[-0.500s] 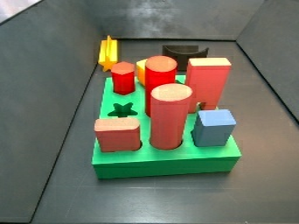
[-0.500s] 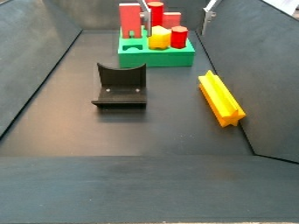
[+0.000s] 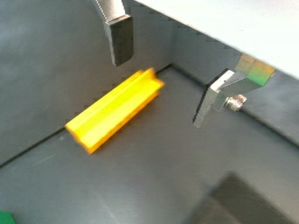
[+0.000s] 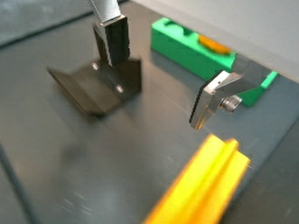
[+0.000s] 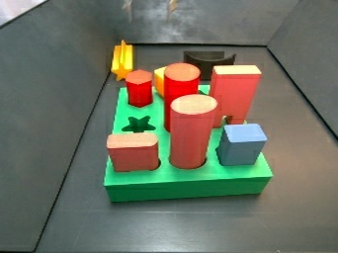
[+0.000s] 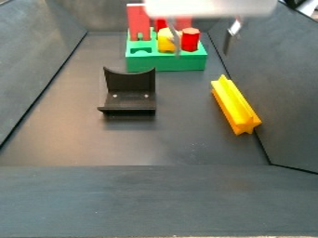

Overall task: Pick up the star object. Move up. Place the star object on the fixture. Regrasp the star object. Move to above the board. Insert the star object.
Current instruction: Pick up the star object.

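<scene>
The long star object lies flat, so I'll grab it near one end next.
The star object (image 6: 233, 104) is a long yellow bar with a star-shaped profile. It lies on the dark floor along a side wall and shows in both wrist views (image 3: 114, 109) (image 4: 205, 179) and behind the board in a side view (image 5: 122, 57). My gripper (image 3: 163, 74) is open and empty, and hangs above the floor near the bar's end without touching it. In a wrist view (image 4: 162, 74) it sits between the fixture (image 4: 100, 83) and the green board (image 4: 187, 52). Its pale body (image 6: 205, 7) is blurred at the edge of a side view.
The board (image 5: 185, 183) carries red, salmon and blue pegs, a yellow block and a dark star-shaped hole (image 5: 136, 125). The black fixture (image 6: 126, 91) stands mid-floor. Grey walls enclose the floor, and one runs right beside the bar.
My gripper's pale body has come into a side view above the board. The bar, the fixture and the board have not moved.
</scene>
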Motion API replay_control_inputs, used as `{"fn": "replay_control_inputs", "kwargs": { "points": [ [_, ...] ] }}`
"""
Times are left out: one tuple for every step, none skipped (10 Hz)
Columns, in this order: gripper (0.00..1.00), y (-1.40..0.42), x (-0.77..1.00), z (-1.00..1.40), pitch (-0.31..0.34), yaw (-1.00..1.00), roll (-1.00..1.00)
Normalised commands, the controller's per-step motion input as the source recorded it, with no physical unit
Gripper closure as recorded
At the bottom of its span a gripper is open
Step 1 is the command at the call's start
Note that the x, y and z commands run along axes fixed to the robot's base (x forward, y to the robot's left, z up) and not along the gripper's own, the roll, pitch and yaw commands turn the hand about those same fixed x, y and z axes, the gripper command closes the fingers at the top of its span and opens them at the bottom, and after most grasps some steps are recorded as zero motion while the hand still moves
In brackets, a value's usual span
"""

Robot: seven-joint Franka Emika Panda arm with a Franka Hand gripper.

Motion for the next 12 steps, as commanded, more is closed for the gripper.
{"fn": "replay_control_inputs", "kwargs": {
  "points": [
    [0.00,-0.15,-0.57,-0.81,-0.140,0.33,0.26],
    [0.00,-0.15,-0.59,-0.82,-0.124,0.32,0.27],
    [0.00,-0.19,-0.51,-0.87,-0.106,0.25,0.25],
    [0.00,-0.21,-0.27,-1.00,-0.037,0.11,0.19],
    [0.00,-0.23,-0.05,-1.00,-0.020,0.00,0.14],
    [0.00,-0.19,0.00,-1.00,-0.019,0.00,0.13],
    [0.00,-0.15,0.04,-1.00,-0.004,0.00,0.13],
    [0.00,-0.15,0.00,-1.00,0.000,0.00,0.15],
    [0.00,-0.11,0.00,-0.93,0.000,0.05,0.21],
    [0.00,-0.06,-0.11,-0.73,0.000,0.14,0.30],
    [0.00,0.00,-0.23,-0.63,0.000,0.15,0.33],
    [0.00,0.00,-0.25,-0.73,0.000,0.15,0.28]
  ]
}}
